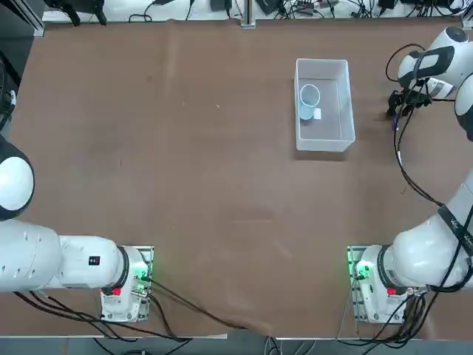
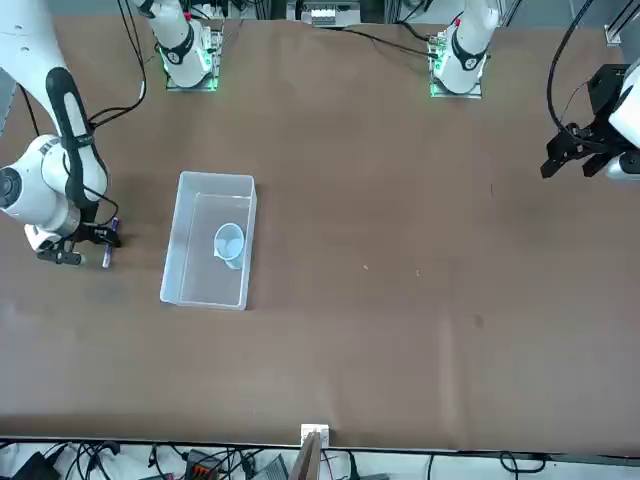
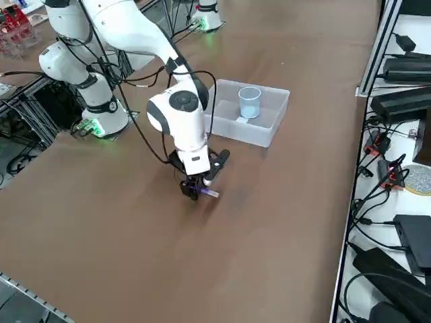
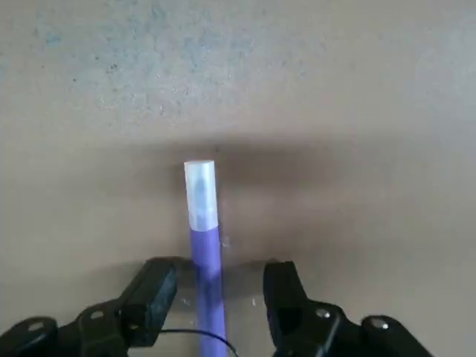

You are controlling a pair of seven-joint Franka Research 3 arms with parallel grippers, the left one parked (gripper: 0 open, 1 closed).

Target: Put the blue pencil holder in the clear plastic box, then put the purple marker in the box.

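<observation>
The robot's right gripper should next put the marker in the clear plastic box (image 2: 180, 250), so it should grab the purple marker by its purple body (image 2: 107, 257).
The purple marker (image 4: 202, 223) lies on the brown table with its whitish tip pointing away from the wrist. My right gripper (image 4: 219, 281) is lowered over it and open, one finger on each side of the purple shaft with a small gap showing. From the side, the gripper (image 3: 195, 188) and marker (image 3: 209, 193) sit at table level, on the robot's right of the clear plastic box (image 3: 269, 131). The blue cup (image 1: 309, 100) stands upright inside the box (image 1: 325, 144), near its left wall. From the front, the cup (image 2: 229, 243) is in the box (image 2: 180, 250), and the marker (image 2: 107, 258) is beside it.
A small white label (image 1: 317, 114) lies on the box floor next to the cup. The right table edge runs well away from my gripper (image 1: 395, 118). Cables and power bricks (image 3: 404, 67) lie beyond that edge.
</observation>
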